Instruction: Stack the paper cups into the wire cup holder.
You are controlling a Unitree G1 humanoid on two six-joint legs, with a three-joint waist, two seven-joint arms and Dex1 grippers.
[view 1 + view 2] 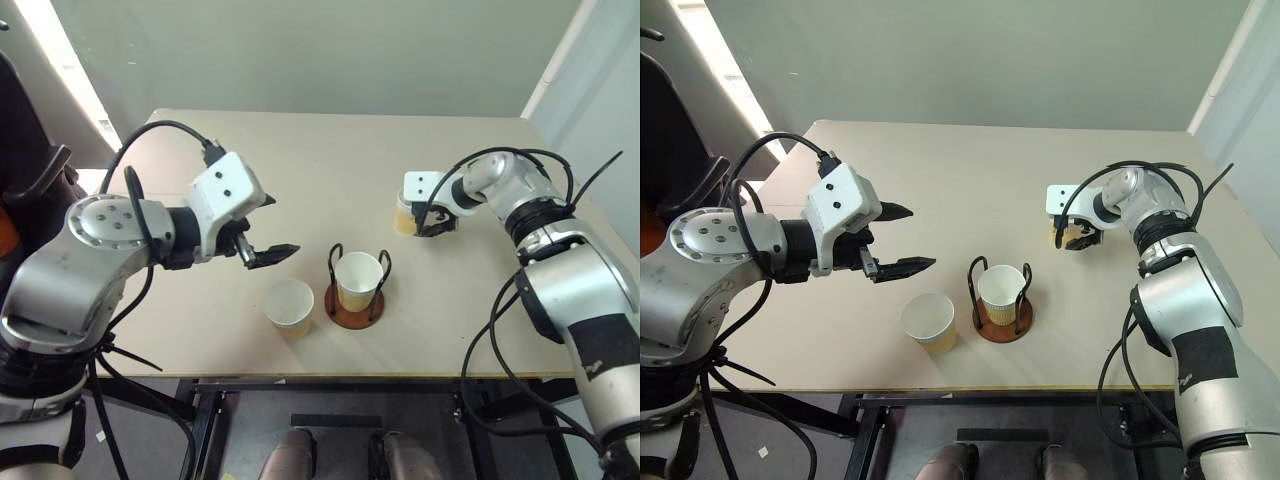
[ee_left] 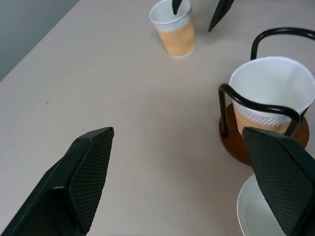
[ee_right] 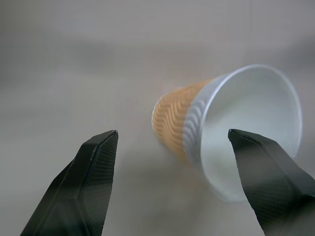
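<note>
The third paper cup should go inside the cup in the wire cup holder, so my right gripper needs to pinch it by its rim next.
Three paper cups stand upright on the table. One cup sits inside the wire cup holder, between its two dark loops. A second cup stands loose just left of the holder. The third cup is at the right, and my right gripper is open right over it. In the left wrist view, one of its fingertips hangs over that cup's mouth and the other is beside its wall. Whether they touch it I cannot tell. My left gripper hovers open and empty, up and left of the holder.
The pale table has open room behind and left of the holder. Its front edge runs close below the loose cup and the holder. A dark object stands off the table's left side.
</note>
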